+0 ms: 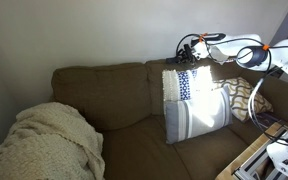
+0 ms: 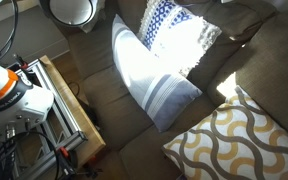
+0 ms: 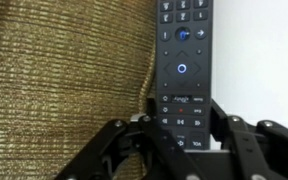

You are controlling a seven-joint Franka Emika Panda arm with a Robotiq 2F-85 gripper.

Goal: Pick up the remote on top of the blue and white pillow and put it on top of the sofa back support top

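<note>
My gripper should open: the remote would end up on the sofa back top, lengthwise along the fabric's edge.
In the wrist view a black remote (image 3: pixel 181 70) lies lengthwise between my gripper's (image 3: pixel 181 135) two fingers, which press on its lower sides. Olive-brown sofa fabric (image 3: pixel 64 90) fills the left of that view and the white wall the right. In an exterior view my gripper (image 1: pixel 189 48) hangs at the sofa back support top (image 1: pixel 104 68), just above the blue and white pillow (image 1: pixel 192 100). The remote shows there, sticking out to the left from my gripper's fingers. The pillow leans against the backrest and shows in both exterior views (image 2: pixel 159 60), with nothing on it.
A cream knitted blanket (image 1: pixel 49 140) covers the sofa's near end. A beige lattice-pattern pillow (image 1: pixel 246 98) (image 2: pixel 244 140) sits beside the striped one. A wooden frame with robot hardware (image 2: pixel 69 110) stands in front of the sofa. The wall is right behind the backrest.
</note>
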